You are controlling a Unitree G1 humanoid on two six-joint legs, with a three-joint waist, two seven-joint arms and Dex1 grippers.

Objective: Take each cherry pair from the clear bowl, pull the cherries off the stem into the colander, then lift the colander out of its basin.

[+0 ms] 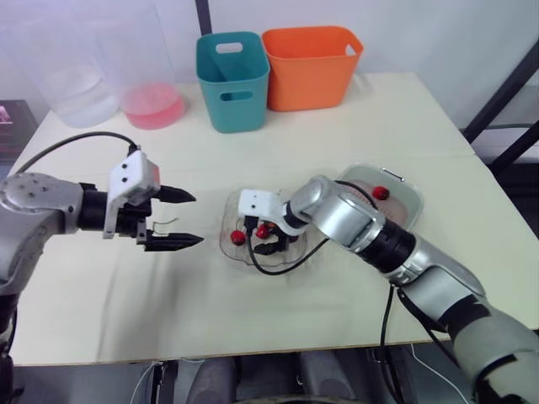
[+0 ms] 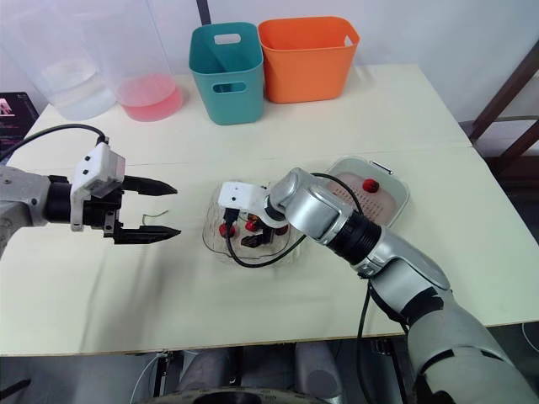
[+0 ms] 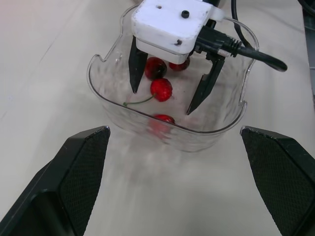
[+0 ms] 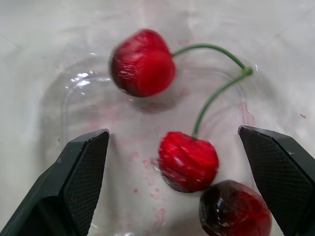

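Next, my left gripper grabs the stem by the knotted joint that sticks out, since cherries crowd the lower ends of the thin green stem.
The clear bowl sits at the table's middle with several red cherries in it. My right gripper reaches down into the bowl, open, its fingers straddling a cherry pair. In the right wrist view that pair is one cherry and another joined by a green stem, with a darker cherry beside them. My left gripper hovers open left of the bowl, holding nothing. The colander sits in its basin right of the bowl, with one cherry inside.
A loose green stem lies on the table between my left gripper's fingers. At the back stand a teal bin, an orange bin, a pink bowl and a clear container.
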